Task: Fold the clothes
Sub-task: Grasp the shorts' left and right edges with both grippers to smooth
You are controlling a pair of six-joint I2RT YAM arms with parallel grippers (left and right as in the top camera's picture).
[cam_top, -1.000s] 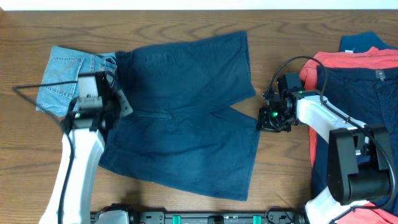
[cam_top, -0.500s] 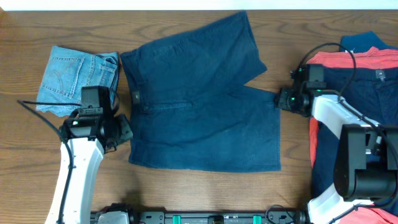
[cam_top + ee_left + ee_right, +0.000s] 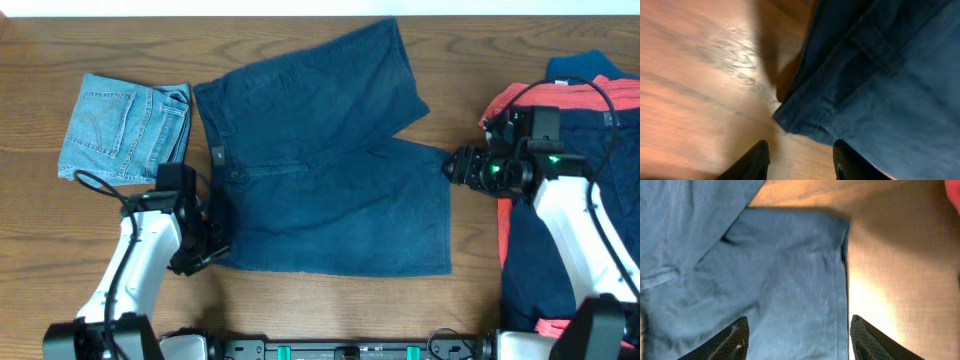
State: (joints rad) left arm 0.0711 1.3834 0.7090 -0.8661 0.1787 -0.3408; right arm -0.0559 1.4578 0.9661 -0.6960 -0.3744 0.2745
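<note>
Next, my left gripper grabs the dark navy shorts (image 3: 320, 170) by the waistband's front corner, to fold the nearer leg over the farther one.
Dark navy shorts (image 3: 320, 170) lie spread flat mid-table, waistband to the left, both legs pointing right. My left gripper (image 3: 207, 243) hovers at the waistband's lower left corner. In the left wrist view that corner (image 3: 790, 120) lies just ahead of my open left gripper (image 3: 800, 165), with bare wood between the fingers. My right gripper (image 3: 452, 166) sits at the right hem of the nearer leg. In the right wrist view the gripper (image 3: 797, 342) stands open above the leg cloth (image 3: 765, 270), holding nothing.
A folded pair of light blue jeans (image 3: 125, 130) lies at the back left. A pile of coral, navy and blue clothes (image 3: 580, 130) covers the right edge under the right arm. Bare wooden table (image 3: 320, 320) runs along the front.
The shorts were pulled up and rightward and now lie flat. My right gripper opened, let go of the hem and drew back right. My left arm slid down to the lower left corner.
</note>
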